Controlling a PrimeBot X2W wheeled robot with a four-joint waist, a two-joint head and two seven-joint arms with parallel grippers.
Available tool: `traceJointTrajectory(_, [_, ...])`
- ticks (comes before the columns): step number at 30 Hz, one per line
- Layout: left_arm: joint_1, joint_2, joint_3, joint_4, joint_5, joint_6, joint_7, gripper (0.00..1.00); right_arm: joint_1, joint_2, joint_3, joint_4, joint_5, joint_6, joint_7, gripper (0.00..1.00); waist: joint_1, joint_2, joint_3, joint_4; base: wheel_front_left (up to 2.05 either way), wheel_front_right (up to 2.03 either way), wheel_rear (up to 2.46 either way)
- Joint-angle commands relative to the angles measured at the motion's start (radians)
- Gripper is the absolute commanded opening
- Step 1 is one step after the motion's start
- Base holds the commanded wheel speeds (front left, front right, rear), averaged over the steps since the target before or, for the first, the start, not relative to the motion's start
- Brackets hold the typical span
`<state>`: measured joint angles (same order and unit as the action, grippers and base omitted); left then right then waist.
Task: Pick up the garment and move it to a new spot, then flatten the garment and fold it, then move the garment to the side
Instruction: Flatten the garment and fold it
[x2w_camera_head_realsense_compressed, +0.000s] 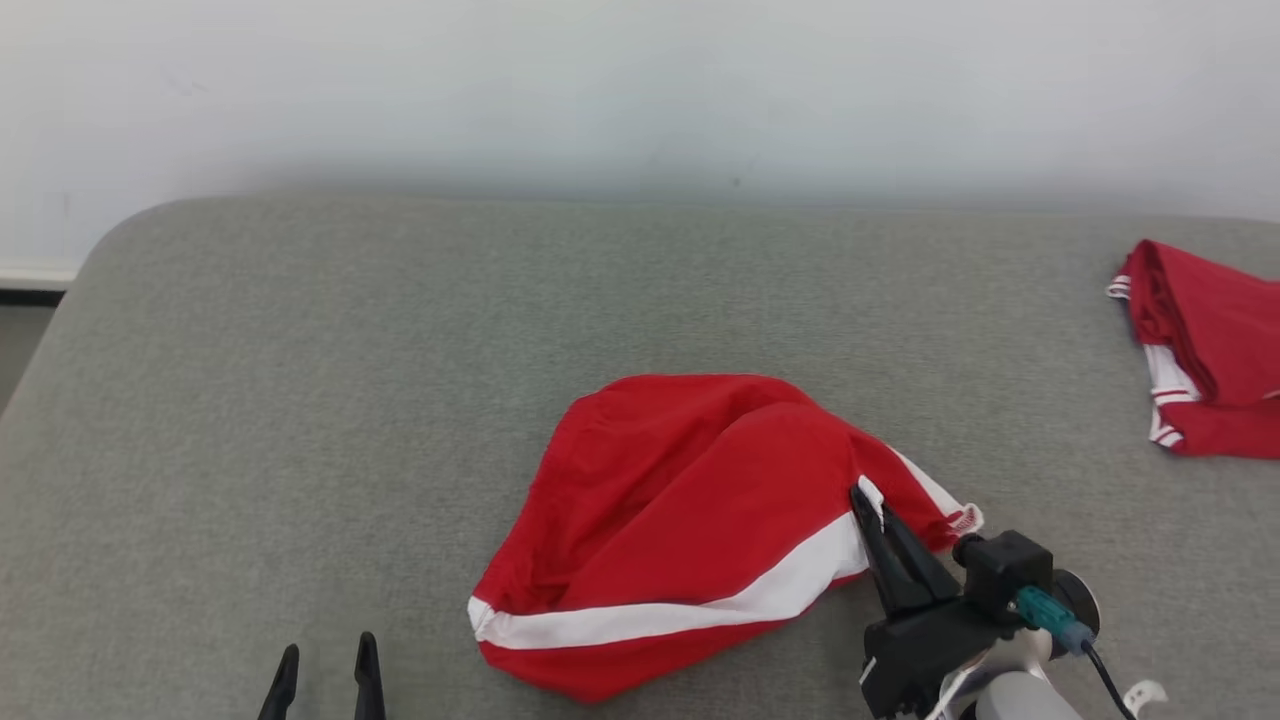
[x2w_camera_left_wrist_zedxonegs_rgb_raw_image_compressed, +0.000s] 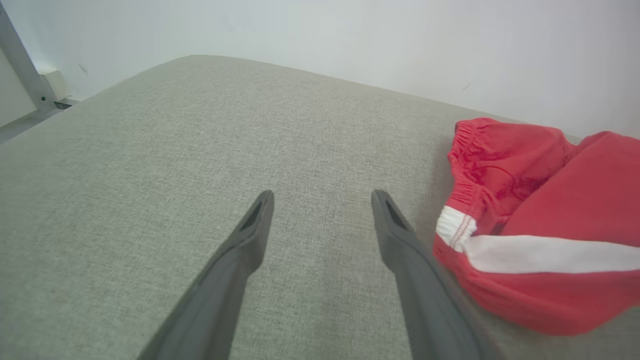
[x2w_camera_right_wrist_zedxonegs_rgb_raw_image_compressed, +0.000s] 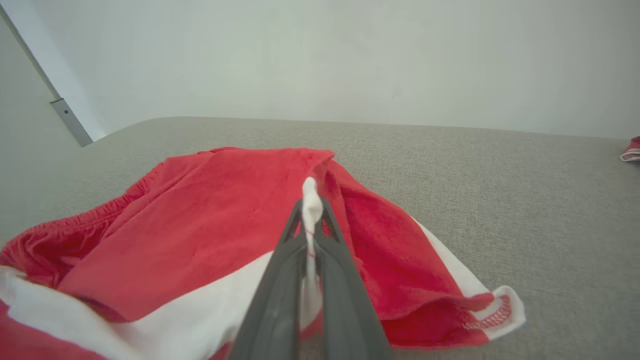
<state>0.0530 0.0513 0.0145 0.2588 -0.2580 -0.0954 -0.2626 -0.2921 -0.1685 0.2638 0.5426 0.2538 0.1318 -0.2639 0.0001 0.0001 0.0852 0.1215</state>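
Note:
I need to grab the shorts next with my left gripper by the waistband corner with the white stripe (x2w_camera_head_realsense_compressed: 483, 617), where the waistband's edge stands up beside the slack cloth (x2w_camera_head_realsense_compressed: 684, 504).
The garment (x2w_camera_head_realsense_compressed: 690, 510), red shorts with a white side stripe, lies crumpled on the grey padded table (x2w_camera_head_realsense_compressed: 400, 380) a little right of centre. My right gripper (x2w_camera_head_realsense_compressed: 868, 500) is shut on a pinch of its white-striped fabric at the garment's right edge; in the right wrist view the white cloth (x2w_camera_right_wrist_zedxonegs_rgb_raw_image_compressed: 311, 205) pokes up between the closed fingers of the right gripper (x2w_camera_right_wrist_zedxonegs_rgb_raw_image_compressed: 311, 207). My left gripper (x2w_camera_head_realsense_compressed: 325, 660) stands open at the lower left, apart from the garment. In the left wrist view the left gripper (x2w_camera_left_wrist_zedxonegs_rgb_raw_image_compressed: 322, 197) has bare table between its fingers, with the garment (x2w_camera_left_wrist_zedxonegs_rgb_raw_image_compressed: 545, 220) to its right.
A second red garment with white trim (x2w_camera_head_realsense_compressed: 1205, 350) lies at the table's far right edge. A pale wall (x2w_camera_head_realsense_compressed: 640, 90) runs behind the table. The table's rounded left corner (x2w_camera_head_realsense_compressed: 110, 240) drops off to the floor.

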Motion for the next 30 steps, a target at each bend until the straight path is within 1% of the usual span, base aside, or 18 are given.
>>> traceJointTrajectory(1, [0.01,-0.001,-0.003,0.005,-0.017,0.003,-0.003,1.0,0.04,-0.003,0.004,-0.045,-0.006,-0.003,0.0,0.0,-0.0001,-0.0001,-0.029,-0.052,0.0,0.0,0.0])
traceJointTrajectory(7, [0.013,-0.001,-0.027,0.014,-0.029,0.012,-0.003,1.0,0.158,-0.006,-0.024,-0.181,-0.023,-0.003,0.0,0.0,-0.0001,-0.0001,-0.045,-0.118,0.0,0.0,0.0])
traceJointTrajectory(8, [0.013,-0.001,-0.027,0.014,-0.029,0.012,-0.003,1.0,0.158,-0.006,-0.024,-0.181,-0.023,-0.003,0.0,0.0,-0.0001,-0.0001,-0.045,-0.118,0.0,0.0,0.0])
traceJointTrajectory(13, [0.01,-0.001,-0.038,0.018,-0.036,0.016,-0.003,1.0,0.282,0.014,-0.078,-0.269,-0.039,-0.003,0.0,0.0,-0.0001,-0.0001,-0.049,-0.149,0.0,0.0,0.0])
traceJointTrajectory(16, [0.012,-0.001,-0.037,0.017,-0.036,0.016,-0.003,1.0,0.354,0.033,-0.112,-0.305,-0.039,-0.003,0.0,0.0,-0.0001,-0.0001,-0.047,-0.161,0.0,0.0,0.0])
traceJointTrajectory(19, [0.014,-0.001,-0.033,0.02,-0.033,0.014,-0.003,1.0,0.401,0.044,-0.118,-0.302,-0.032,-0.003,0.0,0.0,-0.0001,-0.0001,-0.042,-0.173,0.0,0.0,0.0])
traceJointTrajectory(20, [0.013,-0.001,-0.034,0.025,-0.028,0.01,-0.003,1.0,0.405,0.05,-0.124,-0.297,-0.029,-0.003,0.0,0.65,-0.0001,-0.0001,-0.041,-0.177,0.0,0.0,0.0])
traceJointTrajectory(21, [0.012,-0.001,-0.033,0.027,-0.026,0.01,-0.003,1.0,0.404,0.051,-0.128,-0.294,-0.031,-0.003,0.0,1.0,-0.0001,-0.0001,-0.042,-0.178,0.0,0.0,0.0])
traceJointTrajectory(30, [0.017,-0.001,-0.029,0.025,-0.018,-0.002,-0.003,1.0,0.406,0.063,-0.204,-0.344,-0.047,-0.003,0.0,1.0,-0.0001,-0.0001,-0.069,-0.158,0.0,0.0,0.0])
